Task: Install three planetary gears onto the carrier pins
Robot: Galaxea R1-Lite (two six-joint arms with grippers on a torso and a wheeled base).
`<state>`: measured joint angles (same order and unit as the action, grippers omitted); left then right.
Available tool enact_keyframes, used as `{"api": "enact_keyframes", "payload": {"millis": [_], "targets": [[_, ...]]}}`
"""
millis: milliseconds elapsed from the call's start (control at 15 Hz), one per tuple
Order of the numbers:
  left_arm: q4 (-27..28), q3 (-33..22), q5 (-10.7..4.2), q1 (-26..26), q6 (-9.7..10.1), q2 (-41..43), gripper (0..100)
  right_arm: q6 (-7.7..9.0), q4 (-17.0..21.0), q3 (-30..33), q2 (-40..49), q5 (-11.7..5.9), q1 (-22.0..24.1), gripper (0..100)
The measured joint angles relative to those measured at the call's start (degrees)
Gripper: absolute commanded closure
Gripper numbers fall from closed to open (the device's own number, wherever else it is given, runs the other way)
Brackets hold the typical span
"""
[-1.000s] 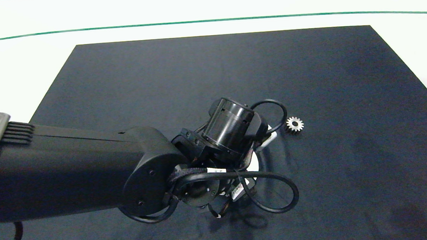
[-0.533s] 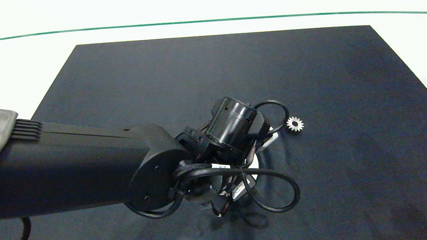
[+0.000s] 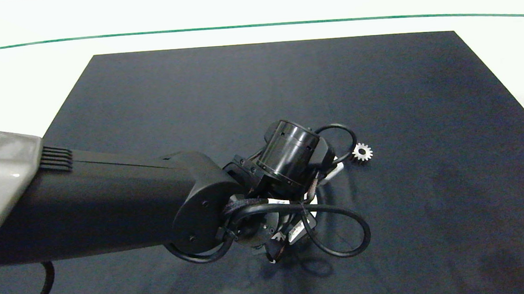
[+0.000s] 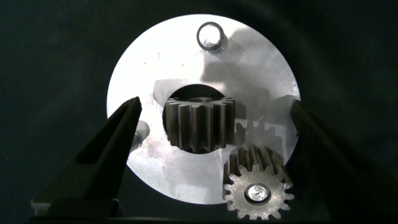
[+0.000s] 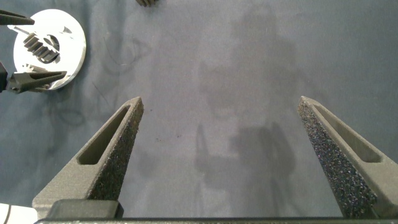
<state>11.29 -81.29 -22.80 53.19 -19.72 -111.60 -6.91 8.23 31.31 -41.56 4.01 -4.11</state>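
My left gripper is going to grab the gear by its toothed sides next, so that the tilted planetary gear's bore [image 4: 200, 99] stays free for a bare pin.
In the left wrist view the white carrier disc [image 4: 261, 74] lies on the dark mat. One planetary gear [image 4: 257, 190] sits flat on a carrier pin. A second gear [image 4: 199, 124] stands on edge in the disc's central hole. One bare pin [image 4: 211, 36] stands free, and another pin [image 4: 140, 132] peeks out beside a finger. My left gripper [image 4: 214, 104] hangs open over the disc, its fingers on either side of the tilted gear without touching it. A third gear [image 3: 362, 152] lies loose on the mat. My right gripper [image 5: 221, 102] is open over bare mat.
The left arm [image 3: 111, 210] and its cables [image 3: 340, 233] cover the disc in the head view. The dark mat [image 3: 262, 83] lies on a white table [image 3: 21, 80]. The right wrist view shows the disc [image 5: 68, 37] far off, with the left fingers [image 5: 31, 81] around it.
The left arm has slid a little to the right and nearer over the disc. The loose gear on the mat has not moved.
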Motion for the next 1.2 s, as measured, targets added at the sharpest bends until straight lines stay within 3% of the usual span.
{"api": "enact_keyframes", "payload": {"millis": [1200], "targets": [[0.9, 0.0, 0.01, -1.7, -0.56, 0.4, 43, 0.02, 0.0, 0.0, 0.0, 0.0, -0.1, 0]]}}
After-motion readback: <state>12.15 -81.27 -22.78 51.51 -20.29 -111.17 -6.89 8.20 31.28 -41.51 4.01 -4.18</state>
